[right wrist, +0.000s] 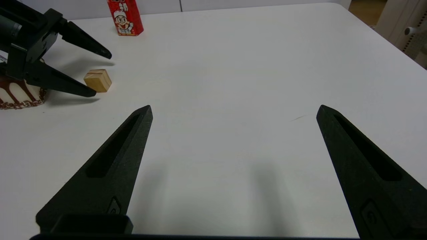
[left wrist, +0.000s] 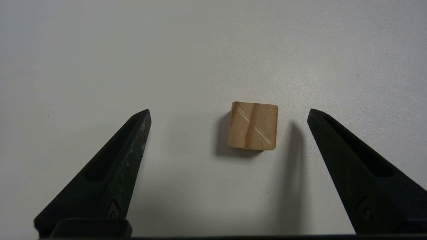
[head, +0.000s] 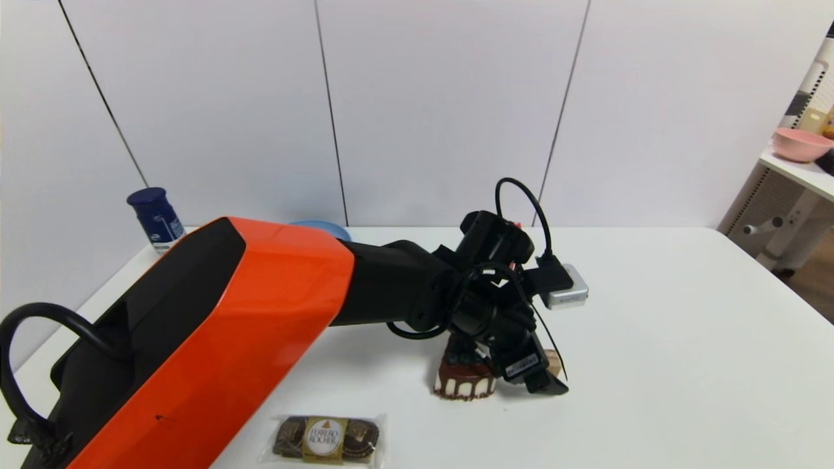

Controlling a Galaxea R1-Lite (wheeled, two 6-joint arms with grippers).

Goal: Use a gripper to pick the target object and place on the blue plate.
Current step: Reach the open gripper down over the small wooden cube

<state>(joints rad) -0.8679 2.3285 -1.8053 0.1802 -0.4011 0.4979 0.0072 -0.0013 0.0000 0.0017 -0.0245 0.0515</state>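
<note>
I should grab the tan wooden cube by its opposite sides with my left gripper next, so I can place it on the blue plate.
The tan wooden cube rests on the white table, and my left gripper stands open around it. The cube lies between the two black fingers, closer to one of them and touching neither. In the head view only a sliver of the cube shows beside the left wrist. In the right wrist view the cube sits between the left arm's spread fingers. The blue plate peeks out behind the orange left arm at the table's back. My right gripper is open over bare table, holding nothing.
A chocolate cake slice stands right next to the left gripper. A red drink carton stands farther back. Wrapped chocolates lie near the front edge, and a dark blue bottle at the back left. A pink bowl sits on a side shelf.
</note>
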